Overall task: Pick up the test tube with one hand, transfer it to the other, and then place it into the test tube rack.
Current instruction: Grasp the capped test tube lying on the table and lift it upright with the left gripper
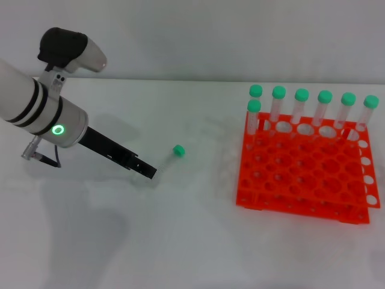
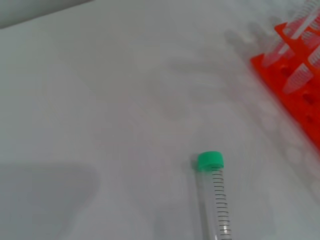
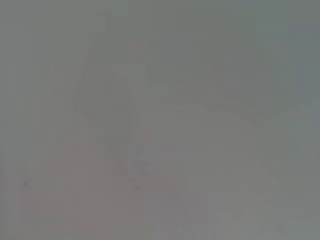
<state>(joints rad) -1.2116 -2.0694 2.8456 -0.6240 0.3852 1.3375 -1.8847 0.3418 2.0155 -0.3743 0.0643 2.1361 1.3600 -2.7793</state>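
My left gripper's fingers are still above the tube's lower body, so closing now would miss. The left gripper moves down first.
The test tube [image 1: 167, 161] lies flat on the white table, its green cap [image 1: 178, 150] pointing away from my left gripper. My left gripper [image 1: 149, 171] reaches in low from the left, its tip at the tube's bottom end. In the left wrist view the tube [image 2: 216, 200] lies just ahead, cap farthest away. The orange-red test tube rack [image 1: 301, 180] stands at the right, also at the edge of the left wrist view [image 2: 295, 95]. My right gripper is out of view; its wrist view shows only a blurred grey surface.
Several green-capped tubes [image 1: 301, 105] stand upright in the rack's back row, one more [image 1: 254, 114] at its left just in front. The white table [image 1: 192, 241] stretches between the lying tube and the rack. A pale wall runs along the back.
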